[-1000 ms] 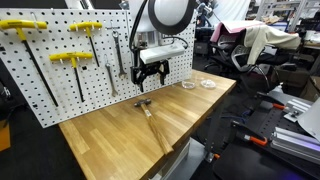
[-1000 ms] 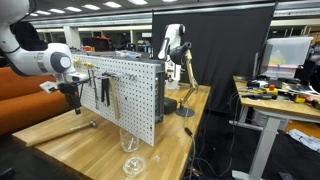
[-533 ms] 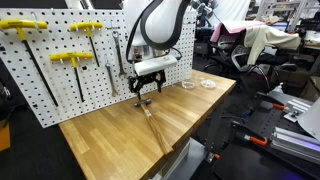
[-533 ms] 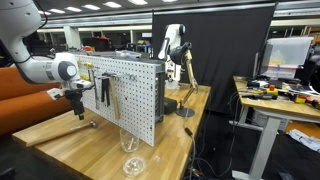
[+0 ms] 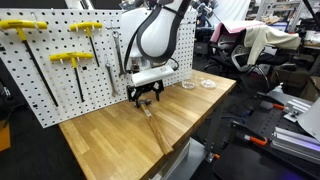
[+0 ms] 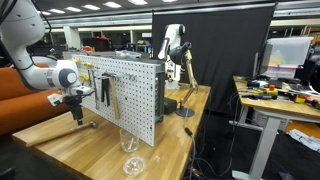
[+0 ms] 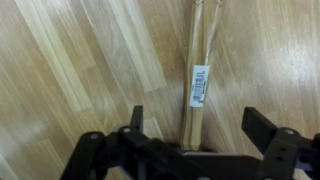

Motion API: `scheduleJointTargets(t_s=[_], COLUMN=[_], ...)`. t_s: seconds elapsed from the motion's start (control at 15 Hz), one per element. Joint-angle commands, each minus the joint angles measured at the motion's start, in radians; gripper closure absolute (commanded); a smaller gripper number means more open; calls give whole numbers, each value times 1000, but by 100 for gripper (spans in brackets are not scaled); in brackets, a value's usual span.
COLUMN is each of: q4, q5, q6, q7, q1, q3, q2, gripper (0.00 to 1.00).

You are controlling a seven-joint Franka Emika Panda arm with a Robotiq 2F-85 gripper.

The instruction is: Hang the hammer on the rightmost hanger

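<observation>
My fingers are still above the hammer with the handle (image 7: pixel 195 123) in their gap, so closing now would miss the hammer. My gripper lowers first, then closes on the hammer.
The hammer (image 5: pixel 153 124) lies flat on the wooden table (image 5: pixel 110 135), pale handle running toward the front edge, dark head under my gripper. In the wrist view the handle (image 7: pixel 198 85), with a white label, runs up from between my jaws. My gripper (image 5: pixel 146 99) is open and low over the hammer's head end, one finger each side of the handle (image 7: pixel 197 128). It also shows in an exterior view (image 6: pixel 78 116), just above the table beside the pegboard. The head itself is hidden by the gripper only in the wrist view.
A white pegboard (image 5: pixel 60 75) stands along the table's back, carrying yellow T-handled tools (image 5: pixel 70 60) and black-handled pliers (image 5: pixel 115 60). Clear glassware (image 5: pixel 207 84) sits at the far table corner, a glass (image 6: pixel 127 142) near the pegboard's end. Desks and chairs surround the table.
My gripper has come down from beside the pegboard to just above the table, over the hammer's head end. The hammer has not moved.
</observation>
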Motion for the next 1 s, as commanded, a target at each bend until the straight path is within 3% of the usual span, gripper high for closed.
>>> scheduleJointTargets(t_s=[0.0,0.67,0.73,0.93], q4=[41,111,117,125], q5=[19,39,41,45], q6=[16,7,7,12], q7=[-22,-49,-52,-60], q1=[24,26,26,26], q3=[-26,-28,-28,-30], q2=[34,131,136,145], gripper=[2,7,11,40])
